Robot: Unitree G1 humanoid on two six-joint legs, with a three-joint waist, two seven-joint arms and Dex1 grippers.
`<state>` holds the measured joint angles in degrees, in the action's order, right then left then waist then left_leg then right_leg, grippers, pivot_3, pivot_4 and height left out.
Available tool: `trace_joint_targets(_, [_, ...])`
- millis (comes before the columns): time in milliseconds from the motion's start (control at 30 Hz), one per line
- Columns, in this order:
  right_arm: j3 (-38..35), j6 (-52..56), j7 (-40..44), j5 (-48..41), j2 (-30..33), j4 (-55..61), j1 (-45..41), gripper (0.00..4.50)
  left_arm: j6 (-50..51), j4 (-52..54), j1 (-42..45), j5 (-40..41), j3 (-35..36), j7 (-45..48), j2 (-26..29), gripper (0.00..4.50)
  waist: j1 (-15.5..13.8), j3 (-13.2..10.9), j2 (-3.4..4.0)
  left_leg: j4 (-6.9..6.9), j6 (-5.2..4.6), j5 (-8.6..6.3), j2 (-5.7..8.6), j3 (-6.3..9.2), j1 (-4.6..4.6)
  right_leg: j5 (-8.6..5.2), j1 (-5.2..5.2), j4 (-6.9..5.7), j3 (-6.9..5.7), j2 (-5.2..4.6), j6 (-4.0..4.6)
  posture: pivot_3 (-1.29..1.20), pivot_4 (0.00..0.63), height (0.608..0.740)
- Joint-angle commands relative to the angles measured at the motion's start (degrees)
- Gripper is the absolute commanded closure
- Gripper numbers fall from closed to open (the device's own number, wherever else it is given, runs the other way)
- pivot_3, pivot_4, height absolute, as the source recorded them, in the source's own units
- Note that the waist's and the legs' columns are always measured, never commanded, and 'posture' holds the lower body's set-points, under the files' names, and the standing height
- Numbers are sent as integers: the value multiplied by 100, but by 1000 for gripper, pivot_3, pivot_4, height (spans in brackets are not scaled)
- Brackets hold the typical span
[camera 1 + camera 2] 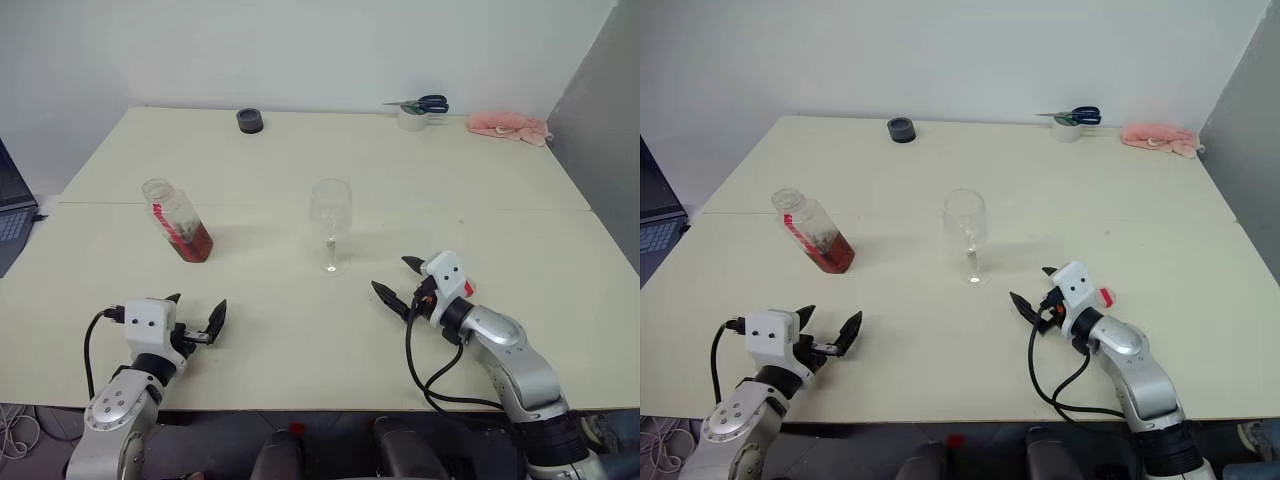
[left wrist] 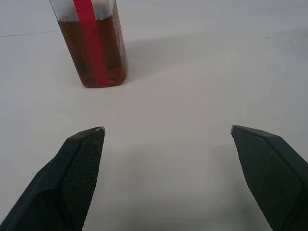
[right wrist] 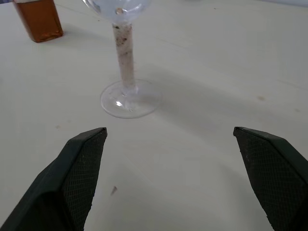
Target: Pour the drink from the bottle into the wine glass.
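The bottle is round at its open neck (image 1: 157,189), so my left gripper should next grab the flat sides of its body (image 1: 178,221) to pour from it.
The bottle (image 1: 180,224) stands on the left of the table, a clear squarish one with a red stripe. The reddish-brown drink (image 1: 193,244) fills its lower part. The wine glass (image 1: 330,212) stands upright and empty mid-table, to the right of the bottle. My left gripper (image 1: 195,310) is open near the front edge, a short way in front of the bottle (image 2: 94,43), with nothing between its fingers. My right gripper (image 1: 395,277) is open too, just right of the wine glass foot (image 3: 130,98) and pointing toward it without touching.
At the table's far edge lie a black round object (image 1: 250,121), a tape roll with scissors on it (image 1: 420,110) and a pink cloth (image 1: 508,125). A laptop (image 1: 12,215) sits off the table's left side. A grey panel (image 1: 600,110) stands at the right.
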<state>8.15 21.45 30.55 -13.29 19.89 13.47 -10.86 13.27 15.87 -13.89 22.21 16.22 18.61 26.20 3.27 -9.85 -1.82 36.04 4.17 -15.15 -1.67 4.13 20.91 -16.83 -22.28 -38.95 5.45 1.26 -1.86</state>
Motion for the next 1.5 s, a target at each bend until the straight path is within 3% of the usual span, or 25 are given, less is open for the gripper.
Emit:
trace_joint_targets(33, [349, 1252, 1775, -876, 660, 33, -1726, 17, 738, 387, 447, 1364, 1132, 1063, 1042, 0, 0, -5, -3, 0, 0, 0, 0, 1, 1, 0, 0, 0, 0, 0, 0, 0, 150, 740])
trace_joint_targets(933, [345, 1618, 2025, -1003, 784, 43, -1908, 17, 1082, 413, 468, 1506, 1366, 1184, 1123, 0, -2, -70, -7, 0, 3, -2, 0, 17, 23, 2, -11, 7, -27, -32, 13, 0, 150, 740])
trace_joint_targets(1300, [-139, 2218, 2577, -1544, 1703, 487, -2440, 17, 689, -61, 1031, 784, 1575, 396, 1000, 0, -7, -78, -1, 4, 3, -2, 2, 25, 27, 7, -10, 7, -38, -31, 22, 0, 150, 740])
trace_joint_targets(1500, [-647, 2577, 2766, -1962, 2187, 299, -3237, 17, 642, -191, 1432, 504, 1423, 221, 1037, 0, -4, -88, -3, 4, 3, -2, 5, 29, 34, 12, -13, 8, -43, -32, 29, 0, 150, 740])
